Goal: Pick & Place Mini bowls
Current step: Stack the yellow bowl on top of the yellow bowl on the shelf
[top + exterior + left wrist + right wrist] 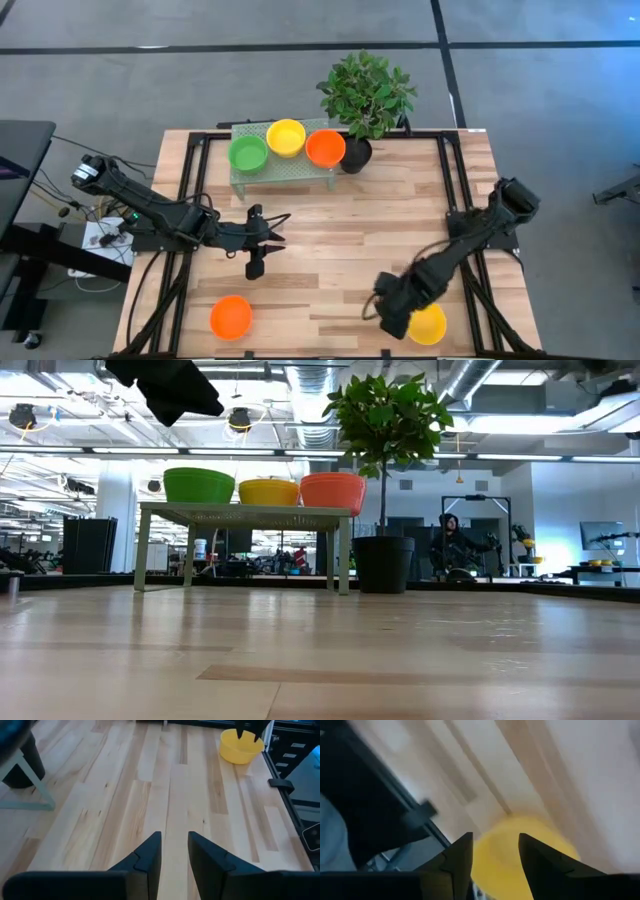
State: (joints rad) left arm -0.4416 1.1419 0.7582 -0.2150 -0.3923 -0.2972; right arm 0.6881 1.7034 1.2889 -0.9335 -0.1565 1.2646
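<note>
The yellow bowl needs to go on the stand, so my right gripper should next grab the bowl by its rim [414,310].
Three mini bowls sit on a small green stand [285,172] at the table's far side: green [248,154], yellow [286,137] and orange [325,148]. Another orange bowl [231,316] rests on the table near the near-left edge. A yellow bowl [427,325] rests near the near-right edge. My right gripper [402,312] is open and hangs over this yellow bowl [520,855], one finger to each side of its middle in the right wrist view. My left gripper [262,240] is open above bare wood at the table's middle left [174,852]. My right gripper comes down at the yellow bowl [241,747] from above, its dark fingers [240,727] standing at the bowl's rim. Whether they touch the bowl, I cannot tell.
A leafy plant in a black pot [358,152] stands just right of the stand, close to the orange bowl on it. Black frame rails [455,190] run along the table's left and right sides. Bare wood [350,230] lies between the two arms.
</note>
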